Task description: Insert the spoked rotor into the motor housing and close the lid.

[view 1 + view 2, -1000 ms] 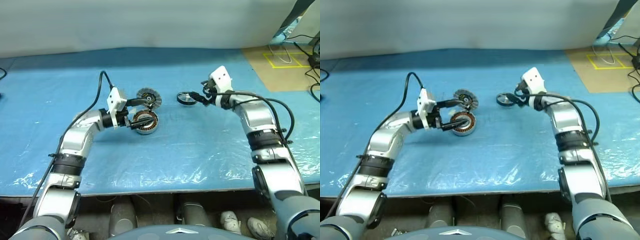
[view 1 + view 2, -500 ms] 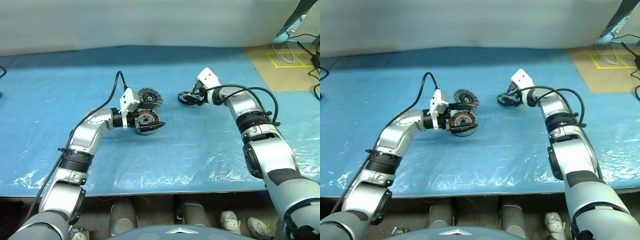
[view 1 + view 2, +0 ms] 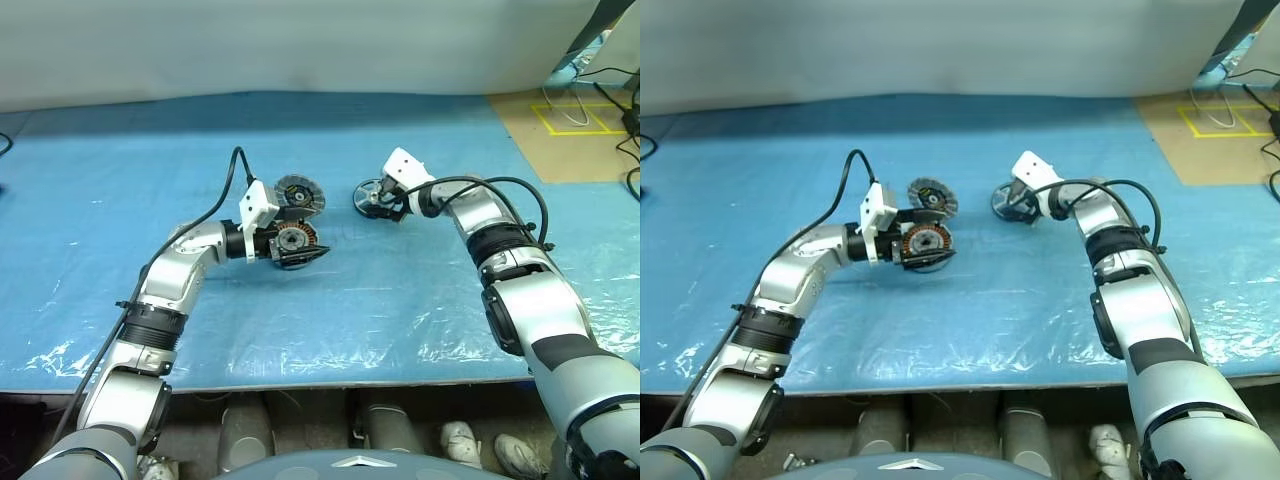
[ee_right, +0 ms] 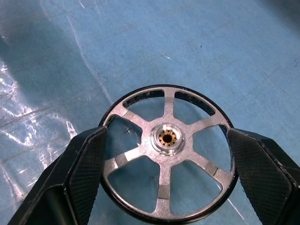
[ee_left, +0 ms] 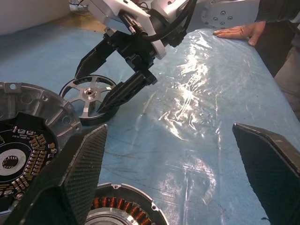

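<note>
My right gripper closes on the spoked rotor [image 4: 167,140] now: in the right wrist view the fingers stand on either side of the rotor's central hub, so closing would catch it.
The spoked rotor [image 3: 368,195] lies flat on the blue sheet, black rim around silver spokes. My right gripper [image 3: 382,200] is open and low over it, one finger on each side of the rim [image 4: 166,154]. The motor housing [image 3: 290,240], with its copper windings, sits on the table below the open fingers of my left gripper [image 3: 303,238]. The lid [image 3: 298,192] rests just behind the housing, fins and dark centre showing.
Blue plastic sheeting [image 3: 400,300] covers the table up to its front edge. Bare brown table top with yellow tape [image 3: 560,120] and cables lie at the back right. In the left wrist view a person's hand [image 5: 239,32] rests on the sheet behind my right arm.
My right gripper has come down and left, so its fingers now straddle the rotor. My left gripper slid slightly right around the housing, then held still.
</note>
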Available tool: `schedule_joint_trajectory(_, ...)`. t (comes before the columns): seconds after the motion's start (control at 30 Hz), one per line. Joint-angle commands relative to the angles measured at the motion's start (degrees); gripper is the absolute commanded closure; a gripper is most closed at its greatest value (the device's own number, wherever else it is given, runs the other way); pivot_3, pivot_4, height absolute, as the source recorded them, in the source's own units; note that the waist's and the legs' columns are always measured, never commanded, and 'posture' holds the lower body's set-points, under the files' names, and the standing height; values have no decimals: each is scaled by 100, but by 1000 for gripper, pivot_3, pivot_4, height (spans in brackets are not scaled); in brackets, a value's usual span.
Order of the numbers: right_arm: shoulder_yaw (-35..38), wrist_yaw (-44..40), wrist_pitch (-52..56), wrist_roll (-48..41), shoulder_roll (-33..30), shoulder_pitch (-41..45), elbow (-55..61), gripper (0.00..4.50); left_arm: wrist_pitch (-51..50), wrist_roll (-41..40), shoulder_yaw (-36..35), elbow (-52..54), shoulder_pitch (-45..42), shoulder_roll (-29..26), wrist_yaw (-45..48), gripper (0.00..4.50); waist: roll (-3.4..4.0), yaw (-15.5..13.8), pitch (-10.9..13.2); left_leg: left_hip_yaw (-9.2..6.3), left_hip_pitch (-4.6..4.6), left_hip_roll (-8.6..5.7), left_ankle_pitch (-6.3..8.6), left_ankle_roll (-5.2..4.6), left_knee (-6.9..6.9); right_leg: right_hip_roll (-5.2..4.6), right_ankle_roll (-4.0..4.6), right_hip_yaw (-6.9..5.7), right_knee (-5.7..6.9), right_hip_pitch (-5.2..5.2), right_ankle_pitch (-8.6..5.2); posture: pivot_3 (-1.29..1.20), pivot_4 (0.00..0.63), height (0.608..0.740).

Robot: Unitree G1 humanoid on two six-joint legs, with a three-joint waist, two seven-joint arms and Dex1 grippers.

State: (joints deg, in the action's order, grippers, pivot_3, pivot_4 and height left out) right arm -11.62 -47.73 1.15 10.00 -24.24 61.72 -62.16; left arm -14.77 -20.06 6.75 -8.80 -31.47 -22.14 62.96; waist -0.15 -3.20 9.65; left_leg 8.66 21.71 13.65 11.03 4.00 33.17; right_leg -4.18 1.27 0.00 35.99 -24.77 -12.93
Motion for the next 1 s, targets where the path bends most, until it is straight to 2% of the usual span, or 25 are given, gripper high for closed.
schedule_joint_trajectory(0.03,-11,-83,-102,23,-26,-71,231,168,106,-13,-38,166,-43,-2,-23,0,0,1,0,0,0,0,0,0,1,0,0,0,1,0,0,0,150,740)
schedule_joint_trajectory(0.13,-27,-53,-114,64,-45,-124,227,832,137,5,-19,126,-48,17,-23,0,0,-4,0,0,-1,0,0,-1,3,0,0,1,2,0,0,0,150,740)
schedule_joint_trajectory(0.33,-37,-79,-92,98,-57,-237,333,2885,187,35,-3,71,-36,32,-15,0,-1,1,0,0,-4,0,0,-1,6,0,0,3,9,0,0,0,150,740)
schedule_joint_trajectory(0.37,-59,-78,-84,123,-61,-260,352,3102,191,39,-2,71,-28,33,-14,0,-1,7,-1,0,-6,0,0,-1,7,0,1,4,12,1,0,0,150,740)
schedule_joint_trajectory(0.63,-189,-159,-54,241,-55,-459,415,3102,197,54,-16,91,2,25,-30,0,-1,6,-1,1,-21,-1,10,14,20,-3,4,10,44,3,-2,0,150,740)
schedule_joint_trajectory(0.77,86,-405,205,-123,-62,-625,949,3102,166,-12,-113,136,14,-13,-32,0,-1,7,-1,1,-21,-1,9,13,21,-2,4,10,44,3,-2,0,150,740)
schedule_joint_trajectory(0.9,508,-921,1010,-814,-197,-1152,2423,3102,6,-248,-288,244,75,-106,34,0,-1,-10,-1,1,-17,-1,6,8,19,-1,4,10,41,2,-2,0,150,740)
schedule_joint_trajectory(1.0,732,-957,1722,-1139,-450,-1973,3943,3102,-174,-429,-426,353,174,-262,110,0,-2,-68,0,1,-15,0,-1,-3,13,0,3,9,35,-1,-2,0,150,740)
